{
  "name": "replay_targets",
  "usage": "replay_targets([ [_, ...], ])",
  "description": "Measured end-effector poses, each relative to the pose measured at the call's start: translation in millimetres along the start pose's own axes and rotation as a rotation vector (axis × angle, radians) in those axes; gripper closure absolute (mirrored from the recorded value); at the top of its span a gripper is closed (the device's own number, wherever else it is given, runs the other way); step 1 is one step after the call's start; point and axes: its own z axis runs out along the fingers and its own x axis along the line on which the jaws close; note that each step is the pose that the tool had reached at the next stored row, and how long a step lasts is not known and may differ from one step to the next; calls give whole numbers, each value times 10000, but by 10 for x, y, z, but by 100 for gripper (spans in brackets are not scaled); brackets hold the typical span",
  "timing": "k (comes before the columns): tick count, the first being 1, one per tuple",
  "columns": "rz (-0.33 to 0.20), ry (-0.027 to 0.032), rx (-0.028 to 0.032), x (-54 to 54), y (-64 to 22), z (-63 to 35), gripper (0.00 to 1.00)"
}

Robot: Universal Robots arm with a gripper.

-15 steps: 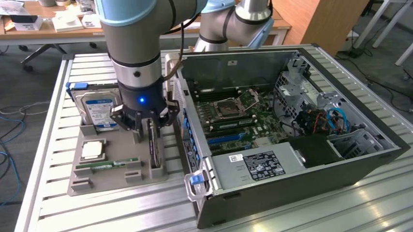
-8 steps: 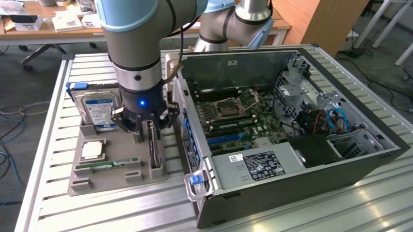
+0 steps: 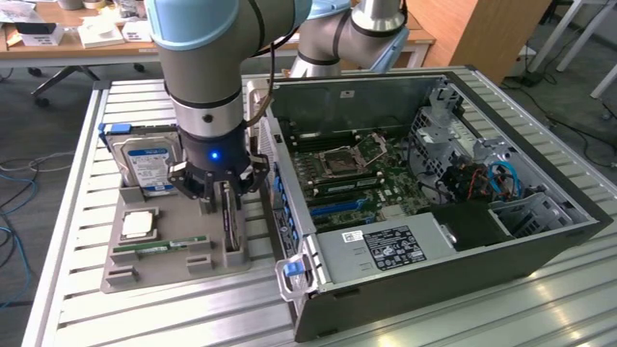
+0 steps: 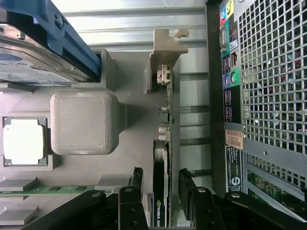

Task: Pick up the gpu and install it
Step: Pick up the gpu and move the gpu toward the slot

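Note:
Next, my gripper grips the GPU's exposed top edge [image 3: 227, 189], since the tray's slot surrounds the GPU's lower edge and the case stands close beside the GPU.
The gpu [image 3: 230, 225] stands on its long edge in a slot at the side of the grey holder tray [image 3: 154, 273] nearest the computer case. In the wrist view, the gpu [image 4: 160, 206] shows its thin dark edge, with the silvery end bracket [image 4: 166, 122] further along. My gripper [image 3: 224, 191] hangs straight over the card. The gripper [image 4: 160, 181] is open and its black fingers [image 4: 137, 181] straddle the card's top edge. A small gap shows on each side, so nothing is gripped.
The open computer case [image 3: 540, 238] lies at the exterior view's right, motherboard and blue slots [image 3: 337, 208] exposed; its rear panel [image 4: 268, 96] runs close beside the card. The tray also holds a hard drive [image 3: 144, 163], a processor [image 3: 138, 224] and a green memory stick [image 3: 159, 247].

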Motion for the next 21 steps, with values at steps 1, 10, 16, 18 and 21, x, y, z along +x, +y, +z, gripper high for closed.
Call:
replay_targets([
  [1,0,-2,-2,0,0,10,57],
  [10,0,-1,-1,2,3,69,57],
  [16,0,1,1,3,9,83,57],
  [18,0,-2,-2,2,9,93,57],
  [21,0,2,2,3,9,101,57],
])
